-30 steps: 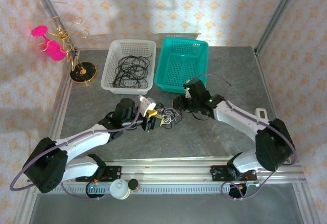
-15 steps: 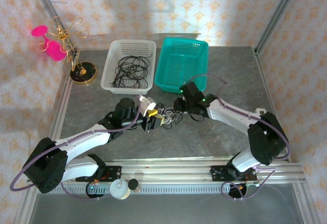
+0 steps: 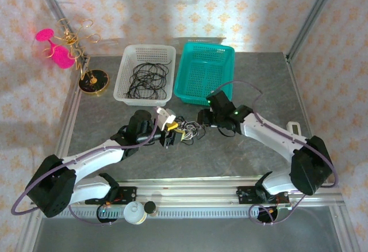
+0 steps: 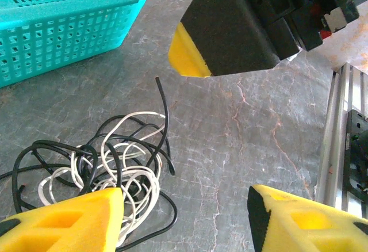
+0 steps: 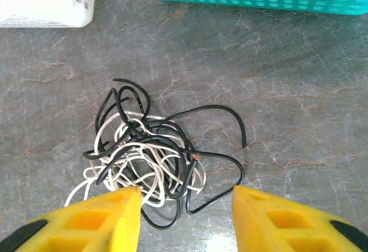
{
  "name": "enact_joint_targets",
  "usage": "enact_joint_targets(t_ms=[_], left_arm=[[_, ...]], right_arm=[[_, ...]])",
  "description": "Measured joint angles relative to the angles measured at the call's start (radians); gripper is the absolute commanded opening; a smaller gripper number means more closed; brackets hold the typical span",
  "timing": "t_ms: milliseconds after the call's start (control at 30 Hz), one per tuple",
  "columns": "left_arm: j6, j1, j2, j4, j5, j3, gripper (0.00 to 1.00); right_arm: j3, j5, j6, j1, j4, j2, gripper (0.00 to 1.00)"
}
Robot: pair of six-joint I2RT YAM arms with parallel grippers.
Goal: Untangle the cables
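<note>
Next, my right gripper grips the black cord near its loose end at the tangle's edge to draw it free of the whitish one (image 3: pixel 198 131) (image 5: pixel 199 187).
The cables (image 3: pixel 187 129) lie in a small loose tangle of black and whitish cord on the grey table (image 3: pixel 241 160), between the two grippers. My left gripper (image 3: pixel 170 132) stands open at the tangle's left side. In the left wrist view the cables (image 4: pixel 109 168) sit by the left finger (image 4: pixel 63 220), with bare table between the jaws of my left gripper (image 4: pixel 184 220). My right gripper (image 3: pixel 203 118) is open just right of the tangle. Seen from the right wrist, the cables (image 5: pixel 150 151) lie ahead of my right gripper (image 5: pixel 187 220), with a black loop reaching in between its fingers. Neither gripper holds anything.
A white basket (image 3: pixel 122 79) holding black cords and a teal basket (image 3: pixel 229 53) stand side by side behind the tangle. A gold stand with pink ornaments (image 3: pixel 86 73) is at the far left. A metal rail (image 3: pixel 190 191) runs along the near edge.
The right gripper's jaws have spread wider. The right arm swung slightly left and came back. The left arm and the tangle have hardly moved.
</note>
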Motion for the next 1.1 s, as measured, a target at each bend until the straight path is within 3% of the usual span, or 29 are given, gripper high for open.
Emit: enact_joint_targets(t_ms=[267,533,800,1100], left_arm=[[0.000,0.000,-0.003,0.000,0.000,0.000,0.61],[0.008,0.000,-0.020,0.002,-0.005,0.000,0.65],[0.021,0.000,0.008,0.086,-0.001,0.001,0.65],[-0.016,-0.032,0.168,0.454,0.060,0.045,0.66]], right_arm=[[0.004,-0.030,0.021,0.000,0.043,0.117,0.36],[0.036,-0.011,0.016,0.000,0.048,0.151,0.01],[0.108,0.002,-0.019,0.000,-0.009,0.124,0.00],[0.194,-0.138,-0.066,0.001,-0.048,-0.043,0.00]])
